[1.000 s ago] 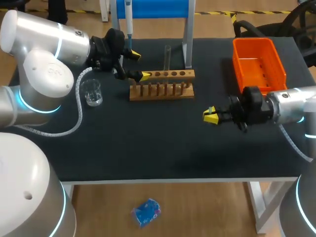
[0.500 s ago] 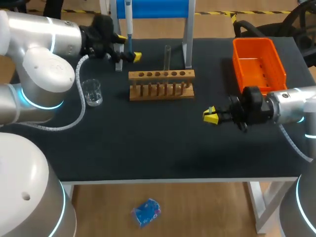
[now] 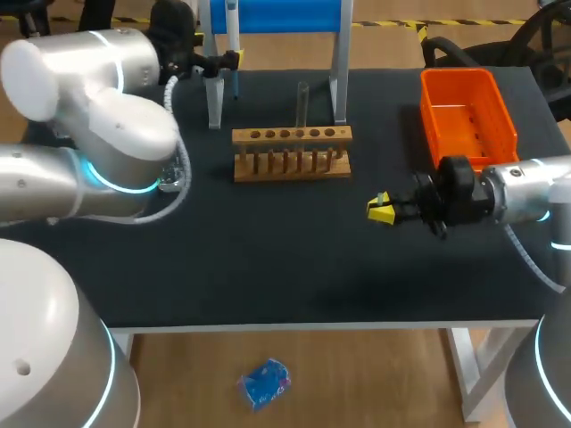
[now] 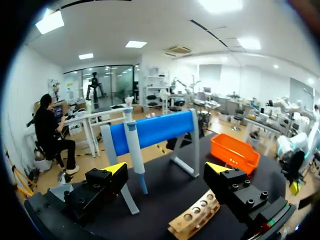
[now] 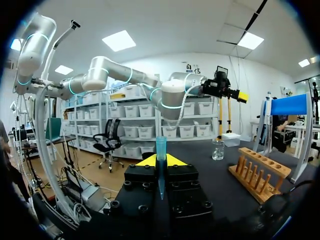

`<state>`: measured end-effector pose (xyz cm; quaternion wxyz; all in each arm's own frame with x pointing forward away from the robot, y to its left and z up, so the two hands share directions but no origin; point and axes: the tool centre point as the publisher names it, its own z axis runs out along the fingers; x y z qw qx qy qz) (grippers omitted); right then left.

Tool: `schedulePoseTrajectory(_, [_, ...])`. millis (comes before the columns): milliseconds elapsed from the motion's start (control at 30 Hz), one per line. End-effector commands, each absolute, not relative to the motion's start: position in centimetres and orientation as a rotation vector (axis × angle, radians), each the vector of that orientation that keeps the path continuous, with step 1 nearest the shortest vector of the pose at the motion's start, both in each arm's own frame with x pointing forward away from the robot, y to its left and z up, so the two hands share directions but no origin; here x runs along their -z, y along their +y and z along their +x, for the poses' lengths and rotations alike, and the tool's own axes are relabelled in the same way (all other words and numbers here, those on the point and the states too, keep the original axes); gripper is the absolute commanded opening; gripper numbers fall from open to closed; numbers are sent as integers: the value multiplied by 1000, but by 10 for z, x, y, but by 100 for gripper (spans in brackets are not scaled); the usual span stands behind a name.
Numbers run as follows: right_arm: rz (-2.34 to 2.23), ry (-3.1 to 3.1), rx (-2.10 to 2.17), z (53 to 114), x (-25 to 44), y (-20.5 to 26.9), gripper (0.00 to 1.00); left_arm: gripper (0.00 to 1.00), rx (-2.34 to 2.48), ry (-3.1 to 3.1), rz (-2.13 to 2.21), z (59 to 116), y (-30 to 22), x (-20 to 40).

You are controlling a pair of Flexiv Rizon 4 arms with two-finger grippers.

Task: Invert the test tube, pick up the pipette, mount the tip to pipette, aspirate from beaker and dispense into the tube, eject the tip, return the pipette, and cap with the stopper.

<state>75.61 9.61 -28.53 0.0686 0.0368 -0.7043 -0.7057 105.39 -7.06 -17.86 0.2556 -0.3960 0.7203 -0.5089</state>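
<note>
I will mount the tip with the pipette, so next I will take it with my left gripper by its lower white body (image 4: 135, 150), below the blue bar that crowds the pipette's top.
The white and blue pipette (image 3: 233, 22) hangs on the blue stand (image 3: 285, 16) at the back of the table. My left gripper (image 3: 223, 62) is beside it, open; in the left wrist view the pipette (image 4: 134, 150) stands ahead of the gripper (image 4: 166, 170), nearer one finger, untouched. A clear test tube (image 3: 302, 102) stands upright in the wooden rack (image 3: 292, 152). My right gripper (image 3: 382, 208) hovers right of the rack and is shut on a blue pipette tip (image 5: 160, 150). The glass beaker (image 5: 217, 149) stands left of the rack, mostly hidden by my left arm in the head view.
An orange bin (image 3: 468, 111) sits at the back right. The stand's grey legs (image 3: 339, 80) rise just behind the rack. Bare black tabletop (image 3: 285, 259) spreads across the front half.
My left arm has swung its open gripper from the rack's left end back and up to the pipette on the stand. The right arm has stayed still.
</note>
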Motion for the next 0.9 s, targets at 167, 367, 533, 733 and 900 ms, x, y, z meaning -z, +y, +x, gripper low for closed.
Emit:
schedulePoseTrajectory(167, [112,-2122,2124,756,285,96,0,100,1309,1820,-1127,1059,-86,191])
schedulePoseTrajectory(367, [112,-2122,2124,756,285,96,0,100,1309,1820,-1127,1059,-86,191])
schedulePoseTrajectory(533, [112,-2122,2124,756,285,96,0,100,1308,1785,-1146,1067,-85,191])
schedulePoseTrajectory(733, [112,-2122,2124,756,285,96,0,100,1243,1748,-1188,1087,-90,193])
schedulePoseTrajectory(900, [112,-2122,2124,756,285,96,0,100,1205,1692,-1250,1100,-94,192])
